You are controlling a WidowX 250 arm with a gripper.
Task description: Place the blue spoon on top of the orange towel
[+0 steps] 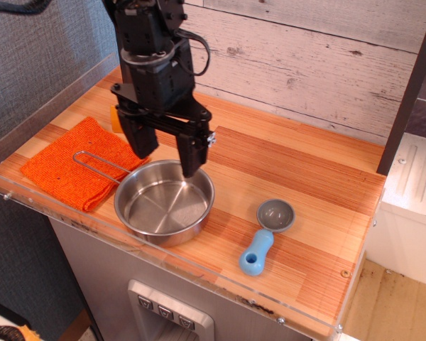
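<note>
The gripper takes hold of the blue spoon by its light-blue handle next. The spoon then goes on the orange towel.
The blue spoon lies flat on the wooden counter at the front right, grey bowl toward the back, light-blue handle toward the front edge. The orange towel lies flat at the front left corner. My gripper hangs open and empty above the back rim of the steel pan, between towel and spoon. It is well left of the spoon and touches nothing.
A steel pan sits at front centre; its wire handle reaches over the towel's right edge. A yellow-orange wedge block is mostly hidden behind my gripper. A clear plastic rim edges the counter. A plank wall stands behind.
</note>
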